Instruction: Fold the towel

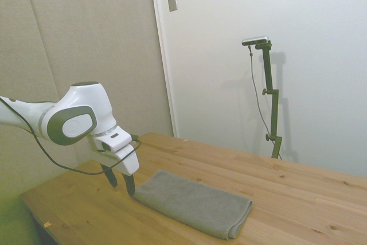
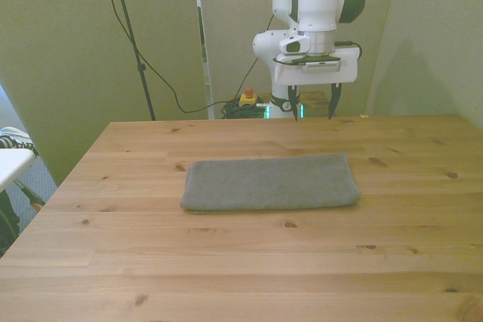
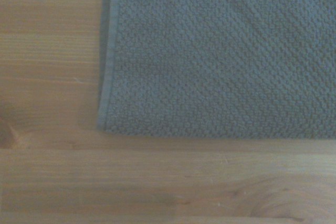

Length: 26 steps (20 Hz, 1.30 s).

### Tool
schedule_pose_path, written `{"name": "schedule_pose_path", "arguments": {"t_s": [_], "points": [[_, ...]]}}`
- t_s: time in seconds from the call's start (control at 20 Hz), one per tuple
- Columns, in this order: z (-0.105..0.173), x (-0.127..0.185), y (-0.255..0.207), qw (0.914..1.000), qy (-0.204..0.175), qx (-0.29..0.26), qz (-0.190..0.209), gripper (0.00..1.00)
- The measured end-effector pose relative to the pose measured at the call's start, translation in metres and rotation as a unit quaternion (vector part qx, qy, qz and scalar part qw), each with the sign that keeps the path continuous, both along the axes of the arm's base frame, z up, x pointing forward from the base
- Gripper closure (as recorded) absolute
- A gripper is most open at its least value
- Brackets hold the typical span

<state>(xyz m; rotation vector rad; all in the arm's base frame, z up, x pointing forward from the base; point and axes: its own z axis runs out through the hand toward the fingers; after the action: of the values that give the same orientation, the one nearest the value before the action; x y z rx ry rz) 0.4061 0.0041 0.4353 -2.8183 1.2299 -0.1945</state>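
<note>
The gripper needs to grab the grey-brown towel (image 2: pixel 264 183) by its short hemmed end (image 2: pixel 347 180) next, to fold the towel over onto itself.
The grey-brown towel (image 2: pixel 270 182) lies flat on the wooden table (image 2: pixel 226 262), folded into a long thick rectangle. In the side view the towel (image 1: pixel 195 202) stretches from near the arm toward the right. My gripper (image 2: pixel 312 107) hangs open and empty just above the table, behind the towel's far edge, toward the front view's right end of it. In the side view the gripper (image 1: pixel 121 182) has its fingertips low, right beside the towel's nearest corner. The wrist view shows a hemmed corner of the towel (image 3: pixel 220 51) on bare wood.
Bare table surrounds the towel on all sides. A small orange scrap (image 1: pixel 47 224) lies near a table corner. Behind the table sit cables and a yellow box with a red button (image 2: pixel 247 96). A white object (image 2: pixel 11 162) stands at the front view's left edge.
</note>
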Motion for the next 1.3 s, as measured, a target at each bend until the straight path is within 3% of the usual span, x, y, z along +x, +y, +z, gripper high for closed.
{"name": "schedule_pose_path", "arguments": {"t_s": [0.45, 0.6, 0.85, 1.0, 1.3], "points": [[0.0, 0.035, 0.033, 0.9998, -0.018, -0.007, -0.001, 0.0], [-0.003, 0.05, 0.053, 0.9986, -0.022, -0.048, 0.0, 0.0], [-0.016, 0.073, 0.103, 0.9858, -0.067, -0.154, 0.0, 0.0], [-0.034, 0.085, 0.132, 0.9795, -0.084, -0.183, -0.002, 0.0], [-0.069, 0.113, 0.152, 0.9684, -0.046, -0.243, -0.031, 0.0]]}}
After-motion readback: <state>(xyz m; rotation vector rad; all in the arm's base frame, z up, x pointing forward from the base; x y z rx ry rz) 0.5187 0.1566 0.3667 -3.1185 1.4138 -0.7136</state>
